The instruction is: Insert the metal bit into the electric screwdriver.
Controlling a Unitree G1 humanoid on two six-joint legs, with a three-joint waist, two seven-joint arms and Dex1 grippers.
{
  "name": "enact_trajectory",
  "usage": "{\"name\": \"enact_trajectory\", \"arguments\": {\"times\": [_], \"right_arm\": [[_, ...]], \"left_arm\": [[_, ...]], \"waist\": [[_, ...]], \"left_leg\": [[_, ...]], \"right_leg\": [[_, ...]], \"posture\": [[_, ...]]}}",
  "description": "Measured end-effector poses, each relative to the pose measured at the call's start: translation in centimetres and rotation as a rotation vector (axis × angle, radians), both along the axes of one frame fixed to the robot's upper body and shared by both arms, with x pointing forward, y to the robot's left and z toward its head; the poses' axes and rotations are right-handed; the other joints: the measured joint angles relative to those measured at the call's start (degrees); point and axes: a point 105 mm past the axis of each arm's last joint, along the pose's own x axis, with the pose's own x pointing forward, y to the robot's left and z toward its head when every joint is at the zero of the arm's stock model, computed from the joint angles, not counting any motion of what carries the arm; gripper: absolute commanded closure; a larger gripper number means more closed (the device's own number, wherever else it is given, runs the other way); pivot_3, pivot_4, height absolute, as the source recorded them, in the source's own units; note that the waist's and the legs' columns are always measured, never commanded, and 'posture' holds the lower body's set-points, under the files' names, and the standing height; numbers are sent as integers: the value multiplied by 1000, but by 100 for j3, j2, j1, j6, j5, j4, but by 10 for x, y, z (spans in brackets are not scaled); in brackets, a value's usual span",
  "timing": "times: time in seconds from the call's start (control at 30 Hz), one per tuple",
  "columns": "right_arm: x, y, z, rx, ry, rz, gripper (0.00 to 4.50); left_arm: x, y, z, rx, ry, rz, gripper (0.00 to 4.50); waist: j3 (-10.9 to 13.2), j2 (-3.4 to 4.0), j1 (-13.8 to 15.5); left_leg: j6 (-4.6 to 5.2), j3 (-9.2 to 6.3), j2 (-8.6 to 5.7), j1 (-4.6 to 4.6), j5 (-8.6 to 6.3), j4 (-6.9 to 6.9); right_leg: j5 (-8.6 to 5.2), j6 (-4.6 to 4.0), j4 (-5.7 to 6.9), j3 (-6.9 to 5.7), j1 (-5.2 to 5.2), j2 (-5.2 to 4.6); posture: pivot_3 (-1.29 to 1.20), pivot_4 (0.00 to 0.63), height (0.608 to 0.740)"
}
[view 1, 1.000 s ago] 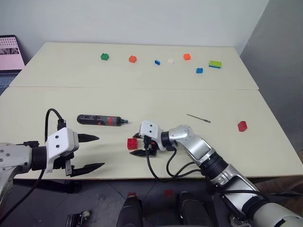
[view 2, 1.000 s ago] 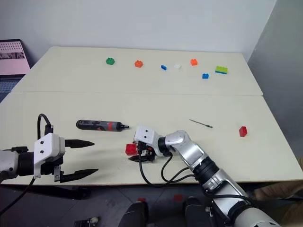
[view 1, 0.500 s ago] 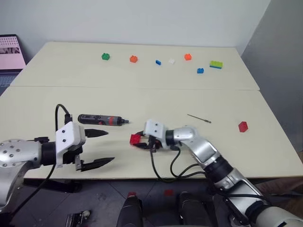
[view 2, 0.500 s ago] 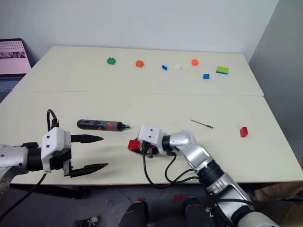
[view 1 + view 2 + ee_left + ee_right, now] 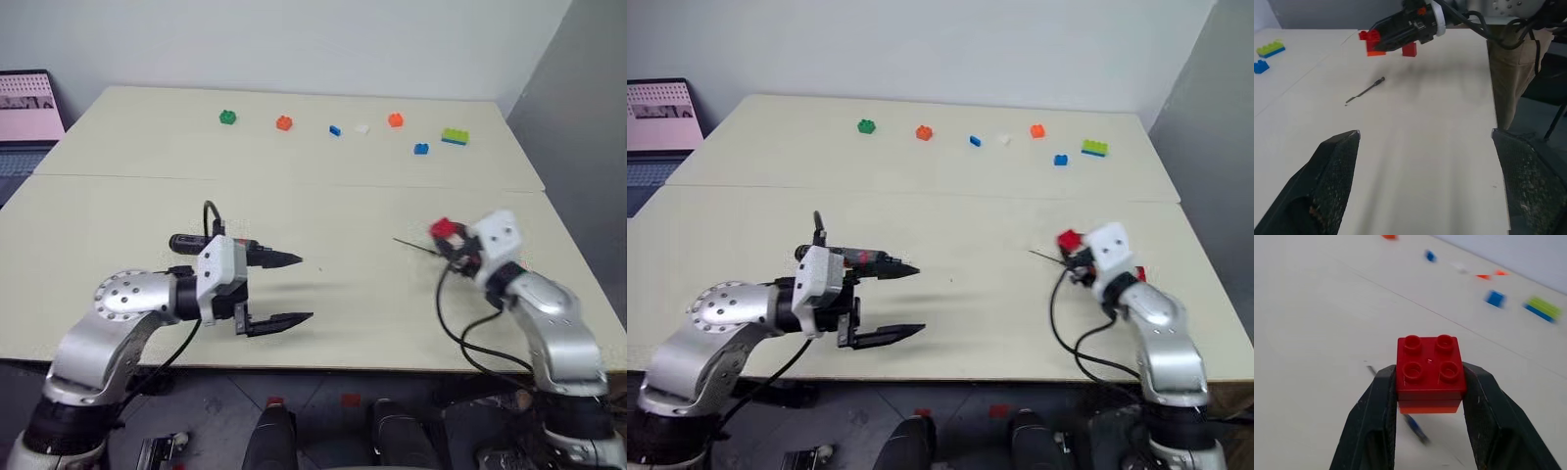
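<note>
The red brick hangs above the table and would drop from my right gripper if it opened now, so it is too early to let go. I should first move the brick about 9 cm back toward my base and lower it about 4 cm.
The electric screwdriver point(image 5: 854, 257), dark with a red band, lies on the near table, left of centre. My left gripper point(image 5: 304, 289) hovers open and empty just in front of it, its upper finger overlapping the tool's tip end. The metal bit point(image 5: 1365, 91) lies flat on the right part of the table, a thin grey rod point(image 5: 409, 244). My right gripper point(image 5: 1430, 374) is shut on a red brick point(image 5: 1430, 369) and holds it above the table directly over the bit's right end point(image 5: 446, 232).
Several small coloured bricks lie in a row on the far table, among them a green one point(image 5: 227, 117) and a green-yellow one point(image 5: 453, 136). Another red brick point(image 5: 1409, 49) sits near the right edge. A laptop screen point(image 5: 29, 93) stands far left.
My right gripper has swung from the table's middle to the right, carrying the red brick up over the bit. The left gripper has moved rightward, level with the screwdriver's tip.
</note>
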Motion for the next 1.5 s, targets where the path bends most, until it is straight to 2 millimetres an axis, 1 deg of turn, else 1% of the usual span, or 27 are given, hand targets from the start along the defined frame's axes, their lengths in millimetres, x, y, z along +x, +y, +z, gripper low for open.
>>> {"name": "enact_trajectory", "arguments": {"times": [0.1,0.17,0.27,0.4,0.47,0.63,0.67,0.77,0.8,0.9,0.97,1.0,1.07,1.13,1.2,1.27,1.3,1.33,1.4,1.43,1.47,1.5], "right_arm": [[-17,-34,-2,19,-22,-162,3034],[-31,-50,-11,45,-18,-249,3034],[-44,-63,-26,89,19,-320,3034],[-47,-73,-33,164,47,-394,3034],[-47,-74,-39,196,75,-405,2327],[-42,-72,-40,255,96,-394,1102],[-40,-72,-39,262,94,-391,944],[-40,-73,-36,291,81,-393,194],[-40,-74,-35,294,78,-395,82],[-40,-72,-30,307,64,-368,82],[-39,-71,-23,278,47,-333,82],[-38,-69,-18,254,34,-307,82],[-37,-59,-8,220,18,-226,82],[-36,-42,0,188,22,-106,82],[-39,-19,7,117,63,76,82],[-49,8,15,13,115,287,82],[-54,16,16,-24,138,362,82],[-63,28,17,-66,182,472,82],[-73,41,16,-119,260,611,82],[-76,47,21,-141,276,677,82],[-77,50,23,-145,282,705,82],[-79,56,30,-140,290,757,82]], "left_arm": [[3,-8,1,-6,-15,-38,0],[4,-11,-1,-7,-8,-48,0],[5,-11,-4,0,-3,-56,0],[6,-11,-6,10,-1,-60,0],[7,-11,-6,11,2,-56,0],[7,-11,-6,10,2,-55,0],[7,-11,-6,10,3,-55,0],[6,-11,-6,7,3,-56,0],[6,-12,-5,5,3,-56,0],[6,-13,-4,1,3,-45,0],[8,-12,-3,-3,0,-24,0],[9,-11,-3,-6,-2,-12,0],[10,-6,-2,-7,-3,13,0],[12,3,-5,10,18,57,0],[13,14,-4,39,16,96,0],[16,28,1,65,-5,141,0],[18,34,3,76,-9,161,0],[21,43,4,94,-12,191,0],[24,56,6,132,-11,226,0],[26,63,6,158,-14,246,0],[27,66,6,171,-17,252,0],[30,73,6,200,-19,265,0]], "waist": [[-2,3,-21],[-4,6,-15],[-4,8,-55],[-4,8,-77],[-4,8,-77],[-4,8,-75],[-3,9,-75],[-3,9,-70],[-3,9,-66],[-3,9,-58],[-2,11,-59],[-2,11,-61],[-2,11,-79],[-2,11,-97],[3,19,-106],[3,18,-100],[3,18,-97],[3,16,-93],[4,14,-92],[5,13,-92],[5,13,-92],[6,12,-94]], "left_leg": [[1,-1,0,6,0,4],[1,-2,0,9,0,3],[1,2,0,9,0,10],[1,-2,0,13,0,31],[1,-2,0,11,0,37],[1,-3,0,10,-1,35],[2,-3,0,9,-1,34],[2,-3,0,7,-1,32],[2,-3,0,7,-1,32],[2,-3,0,7,-1,34],[2,-3,-1,7,-1,35],[2,-3,0,8,-1,35],[2,-4,0,10,-1,34],[2,-4,0,9,-1,33],[2,-2,0,6,-1,34],[2,-4,0,6,-1,32],[2,-4,0,6,-2,33],[2,-6,0,6,-2,34],[2,-5,0,4,-2,36],[1,-4,0,4,-2,37],[0,-3,-1,4,-3,39],[0,-2,-1,0,-3,40]], "right_leg": [[0,0,1,1,6,0],[0,0,0,1,11,0],[1,0,1,5,12,-1],[2,-1,5,4,23,0],[3,-1,4,5,25,-1],[2,-1,1,4,27,-1],[2,-1,1,4,27,-1],[1,0,-1,4,27,-1],[1,0,-2,4,27,-1],[1,0,-2,4,27,-1],[2,0,-1,4,27,-2],[2,0,-1,4,27,-1],[2,0,0,4,27,-1],[2,0,0,4,26,-1],[1,0,-3,6,26,-2],[1,0,-4,3,26,-2],[1,1,-4,3,25,-2],[0,1,-6,1,25,-2],[0,0,-10,1,24,-4],[0,0,-14,1,23,-6],[0,0,-14,1,23,-8],[1,0,-14,2,20,-9]], "posture": [[0,150,740],[0,150,740],[0,150,740],[0,150,740],[0,150,740],[0,150,740],[0,150,740],[0,150,740],[0,150,740],[0,150,740],[0,150,740],[0,150,740],[0,150,740],[0,150,740],[0,150,740],[0,150,740],[0,150,740],[0,150,740],[0,150,740],[0,150,740],[0,150,740],[0,150,740]]}}
